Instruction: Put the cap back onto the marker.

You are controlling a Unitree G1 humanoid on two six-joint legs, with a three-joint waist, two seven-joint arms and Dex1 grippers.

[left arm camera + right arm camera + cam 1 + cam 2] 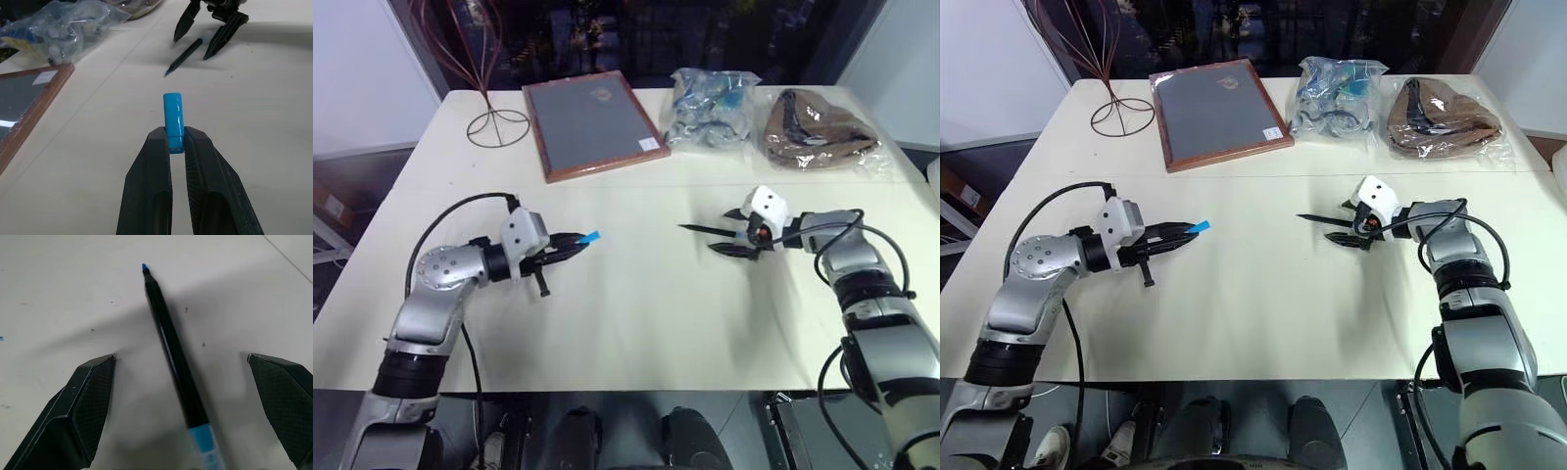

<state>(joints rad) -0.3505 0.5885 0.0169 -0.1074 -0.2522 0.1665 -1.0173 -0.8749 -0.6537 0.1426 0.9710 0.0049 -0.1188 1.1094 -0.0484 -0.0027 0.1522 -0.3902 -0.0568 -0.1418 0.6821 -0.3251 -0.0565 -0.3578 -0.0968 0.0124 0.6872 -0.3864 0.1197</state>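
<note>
My right gripper closes on the black marker (713, 230) now, since its spread fingers stand beside the marker.
The cap (591, 237), a short light-blue cylinder, sticks out from the tips of my left gripper (576, 241), which is shut on it above the table's left half. The left wrist view shows the cap (173, 120) pinched at its near end between the two black fingers (151, 171). The marker (705, 231), thin and black with a blue tip pointing left, lies flat on the table right of centre. My right gripper (722, 231) is open and straddles the marker's rear half, one finger on each side. In the right wrist view the marker (171, 347) runs between the spread fingers (88, 396).
A wooden-framed dark board (592, 122) lies at the back centre. Beside it are a clear plastic bag of small items (710, 108) and a bagged brown bundle (818, 127). A wire stand (494, 122) sits back left. The white table (636, 313) stretches bare between the arms.
</note>
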